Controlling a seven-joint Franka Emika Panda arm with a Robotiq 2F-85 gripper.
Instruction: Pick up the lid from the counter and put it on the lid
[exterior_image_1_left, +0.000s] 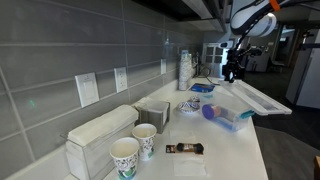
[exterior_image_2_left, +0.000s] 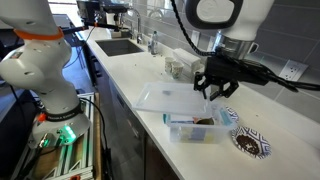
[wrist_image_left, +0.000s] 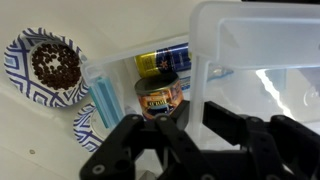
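The box's jar and packet (wrist_image_left: 165, 62) lie uncovered, and opening now would leave the lid crooked, overhanging the counter edge. From here, my gripper should keep holding the lid and move about 13 cm outward and about 4 cm down, and only then let go.
A clear plastic lid (exterior_image_2_left: 168, 98) is held by its edge in my gripper (exterior_image_2_left: 214, 86), roughly level, just above and partly over an open clear plastic box (exterior_image_2_left: 196, 129). In an exterior view the lid (exterior_image_1_left: 262, 98) tilts out over the counter edge beside the box (exterior_image_1_left: 228, 116), with the gripper (exterior_image_1_left: 232, 70) above it. In the wrist view the lid (wrist_image_left: 262, 52) fills the upper right, its rim pinched between the fingers (wrist_image_left: 193, 125). Below it, the box (wrist_image_left: 100, 95) holds a purple-capped jar (wrist_image_left: 158, 98) and a yellow and blue packet (wrist_image_left: 165, 62).
A patterned bowl of dark beans (wrist_image_left: 45, 65) sits next to the box, also in an exterior view (exterior_image_2_left: 250, 142). Paper cups (exterior_image_1_left: 126, 156), a napkin dispenser (exterior_image_1_left: 98, 135), a black bundle in a brown band (exterior_image_1_left: 185, 149) and stacked cups (exterior_image_1_left: 184, 68) stand along the counter. A sink (exterior_image_2_left: 120, 45) lies farther along.
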